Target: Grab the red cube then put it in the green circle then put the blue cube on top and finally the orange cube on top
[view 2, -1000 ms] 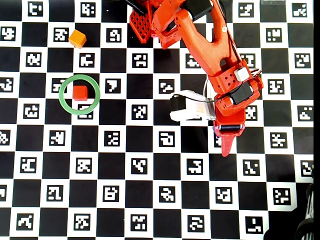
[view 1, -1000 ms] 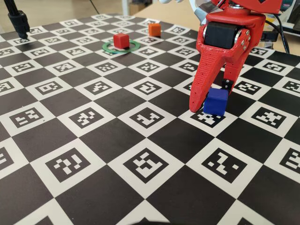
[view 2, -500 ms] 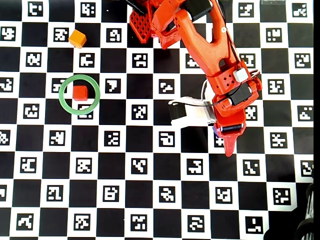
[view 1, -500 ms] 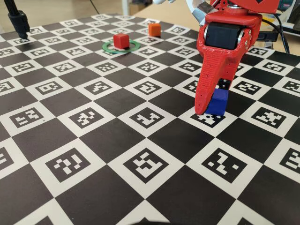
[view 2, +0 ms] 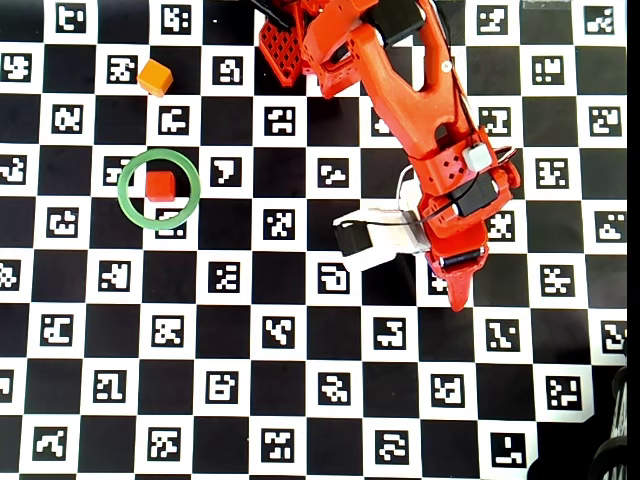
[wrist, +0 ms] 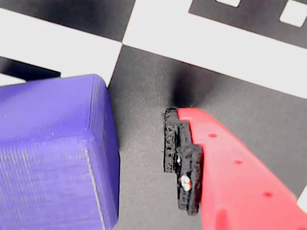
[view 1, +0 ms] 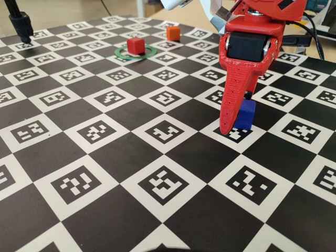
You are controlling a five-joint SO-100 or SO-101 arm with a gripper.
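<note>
The blue cube [view 1: 245,114] needs to go on top of the red cube [view 1: 135,45]. My gripper should next grab the blue cube by its opposite sides to stack it there.
The blue cube [view 1: 245,114] sits on the checkerboard between my gripper's [view 1: 239,119] jaws. In the wrist view the blue cube [wrist: 53,153] fills the left side, and a strip of board separates it from the red finger's black pad [wrist: 180,153]. The other finger is out of that view. The gripper is open around the cube. From overhead, the gripper [view 2: 456,285] hides the blue cube. The red cube [view 1: 135,45] stands inside the green circle [view 1: 151,51] at the far left, also seen from overhead as the red cube [view 2: 160,185] in the green circle [view 2: 122,189]. The orange cube [view 1: 173,32] lies behind the ring.
The whole table is a black-and-white checkerboard with marker squares [view 1: 165,184]. A black stand [view 1: 21,23] rises at the far left corner. The white camera mount [view 2: 375,232] sticks out left of the wrist. Cables [view 1: 315,31] hang at the right.
The gripper has turned at the wrist, bringing the red finger in front of the blue cube. The cubes have not moved.
</note>
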